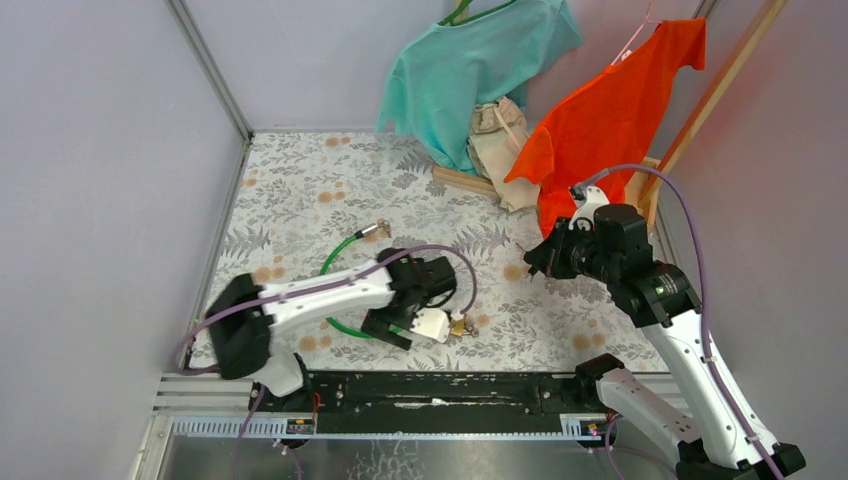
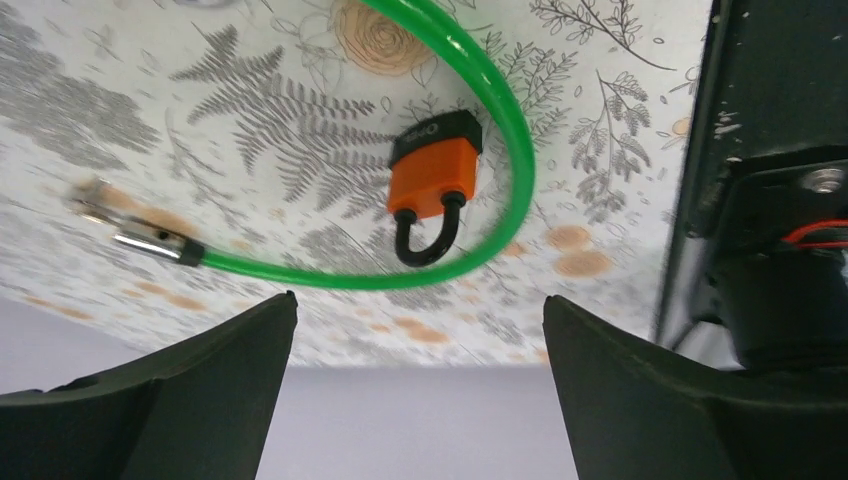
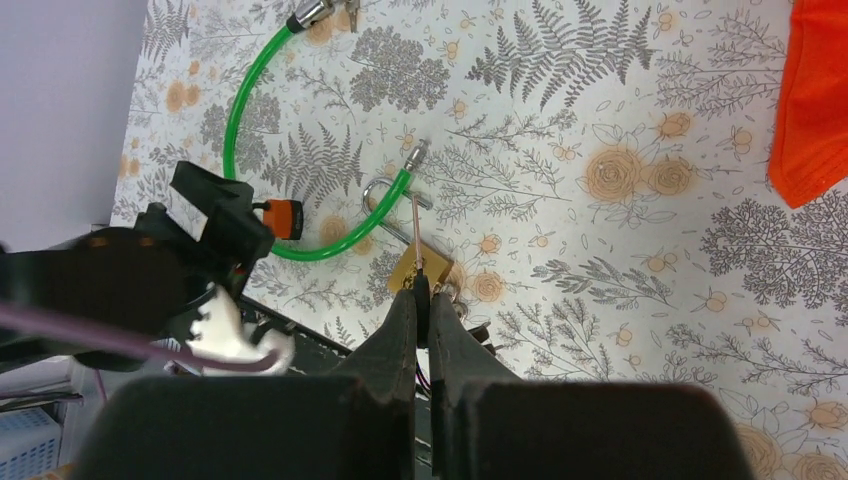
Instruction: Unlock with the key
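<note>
The left gripper reaches the orange padlock next and holds the sides of its orange body, leaving its black end open for the key (image 3: 416, 225).
A brass padlock (image 3: 420, 268) lies on the floral tabletop, its silver shackle around one end of a green cable (image 3: 236, 120). High above it my right gripper (image 3: 421, 283) is shut on the key (image 3: 416, 225), a thin blade sticking out past the fingertips. An orange padlock (image 2: 432, 180) with a black shackle lies inside the curve of the same green cable (image 2: 505, 130). My left gripper (image 2: 420, 310) stands wide open just short of the orange padlock, nothing between its fingers. From above, the left gripper (image 1: 392, 330) sits left of the brass padlock (image 1: 461, 325), and the right gripper (image 1: 533, 262) hovers to its upper right.
A teal shirt (image 1: 470, 60) and an orange shirt (image 1: 610, 110) hang on a wooden rack (image 1: 700, 110) at the back right, with beige cloth (image 1: 500, 140) below. A black rail (image 1: 430, 390) runs along the near table edge. Grey walls close in the left and right sides.
</note>
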{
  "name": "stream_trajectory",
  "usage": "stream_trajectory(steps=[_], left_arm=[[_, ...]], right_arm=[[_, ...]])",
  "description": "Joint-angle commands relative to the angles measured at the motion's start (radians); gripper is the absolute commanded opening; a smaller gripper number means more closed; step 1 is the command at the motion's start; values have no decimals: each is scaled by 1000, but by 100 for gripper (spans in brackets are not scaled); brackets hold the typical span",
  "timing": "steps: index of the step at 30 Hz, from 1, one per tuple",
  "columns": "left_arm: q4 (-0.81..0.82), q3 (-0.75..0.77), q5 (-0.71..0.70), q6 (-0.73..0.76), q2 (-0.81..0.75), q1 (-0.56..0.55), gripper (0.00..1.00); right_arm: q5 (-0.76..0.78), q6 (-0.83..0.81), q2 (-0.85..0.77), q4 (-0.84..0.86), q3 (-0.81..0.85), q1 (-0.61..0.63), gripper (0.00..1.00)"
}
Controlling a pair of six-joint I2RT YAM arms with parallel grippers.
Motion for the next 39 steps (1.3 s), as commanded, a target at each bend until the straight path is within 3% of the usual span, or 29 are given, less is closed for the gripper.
stream_trajectory(steps=[1, 4, 8, 27, 39], left_arm=[[238, -157, 48, 287, -213, -3, 99], [348, -298, 59, 449, -349, -4, 97], [467, -392, 76, 552, -406, 15, 95], [408, -428, 45, 653, -237, 46, 86], [486, -528, -28, 688, -221, 75, 70]], right_arm=[[12, -21, 1, 15, 60, -3, 0], [12, -26, 4, 16, 63, -3, 0], [9, -23, 5, 18, 62, -4, 0], [23, -29, -6, 3, 59, -3, 0], [26, -26, -9, 3, 58, -3, 0]])
